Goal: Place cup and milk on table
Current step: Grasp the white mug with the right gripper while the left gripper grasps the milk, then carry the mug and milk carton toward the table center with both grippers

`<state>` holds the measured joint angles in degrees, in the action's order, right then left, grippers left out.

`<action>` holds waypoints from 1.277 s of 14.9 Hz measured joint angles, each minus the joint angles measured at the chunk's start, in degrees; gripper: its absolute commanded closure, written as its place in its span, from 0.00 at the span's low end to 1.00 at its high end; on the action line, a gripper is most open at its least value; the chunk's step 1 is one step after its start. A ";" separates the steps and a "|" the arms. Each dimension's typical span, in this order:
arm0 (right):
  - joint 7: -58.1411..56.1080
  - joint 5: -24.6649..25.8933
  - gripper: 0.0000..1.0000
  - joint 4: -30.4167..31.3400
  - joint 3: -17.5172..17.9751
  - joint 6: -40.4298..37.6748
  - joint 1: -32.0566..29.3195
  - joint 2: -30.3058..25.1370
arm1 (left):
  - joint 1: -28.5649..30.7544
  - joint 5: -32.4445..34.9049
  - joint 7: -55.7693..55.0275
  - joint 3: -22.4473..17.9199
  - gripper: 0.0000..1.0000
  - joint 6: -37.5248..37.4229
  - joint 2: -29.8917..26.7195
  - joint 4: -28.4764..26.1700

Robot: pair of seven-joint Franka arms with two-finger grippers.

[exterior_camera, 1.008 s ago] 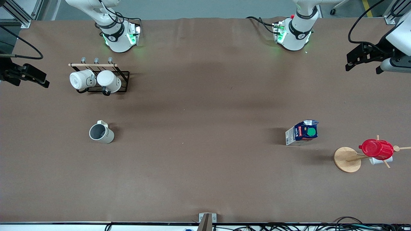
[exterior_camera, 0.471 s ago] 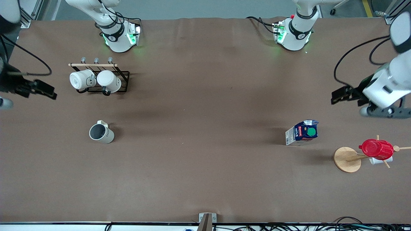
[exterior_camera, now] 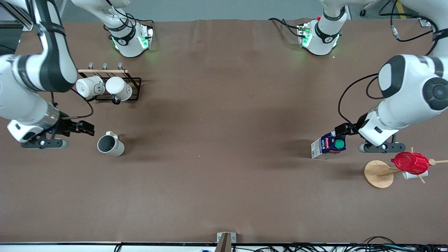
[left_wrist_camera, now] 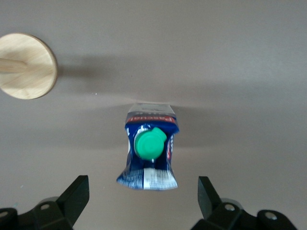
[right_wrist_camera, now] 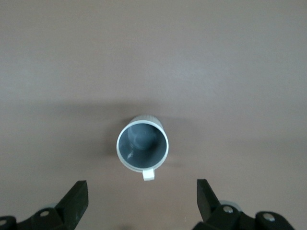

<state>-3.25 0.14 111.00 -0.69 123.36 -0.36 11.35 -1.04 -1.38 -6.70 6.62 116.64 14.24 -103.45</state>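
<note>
I need to grab the off-white cup by its rim (exterior_camera: 106, 144) with my right gripper next. Then the cup can go beside the milk carton (exterior_camera: 329, 145).
The off-white cup (exterior_camera: 111, 145) with a dark grey inside stands upright on the brown table (exterior_camera: 224, 115) toward the right arm's end. My right gripper (exterior_camera: 82, 127) is open and empty, over the table just beside the cup. In the right wrist view the cup (right_wrist_camera: 143, 146) lies ahead of the open gripper (right_wrist_camera: 142, 201), its handle toward the fingers. The blue milk carton (exterior_camera: 329, 145) with a green cap stands toward the left arm's end. My left gripper (exterior_camera: 344, 130) is open and empty over the table right beside it. In the left wrist view the milk (left_wrist_camera: 151, 148) lies ahead of the gripper (left_wrist_camera: 143, 201).
A black wire rack (exterior_camera: 134, 91) with two white mugs stands near the right arm's base. A wooden mug tree with a round base (exterior_camera: 378, 174) bears a red cup (exterior_camera: 410, 162) beside the milk, nearer the front camera. Its base shows in the left wrist view (left_wrist_camera: 26, 66).
Both arms have swung in from the table's ends. The right gripper came to the cup and the left gripper to the milk. Cup and milk have not moved.
</note>
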 measured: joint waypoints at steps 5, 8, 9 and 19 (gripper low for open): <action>-6.34 0.02 0.00 8.33 -0.29 15.94 -0.03 5.20 | -0.08 0.01 0.00 0.06 0.20 3.47 3.04 -2.13; -7.96 0.02 0.00 10.54 -0.35 20.48 -0.03 7.07 | -0.19 0.01 0.00 0.07 0.47 4.17 4.62 -2.12; -8.27 0.02 0.00 11.13 -0.37 21.47 -0.03 7.53 | -0.21 0.01 0.00 0.07 0.55 4.27 4.98 -2.12; -10.88 0.06 0.17 10.84 -0.87 22.79 -0.93 9.31 | -1.70 0.01 -6.46 6.40 0.69 -2.53 4.98 2.93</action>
<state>-14.14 0.20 121.84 -1.57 146.15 -1.29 20.65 -2.73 -1.37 -13.16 13.02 114.11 19.22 -100.52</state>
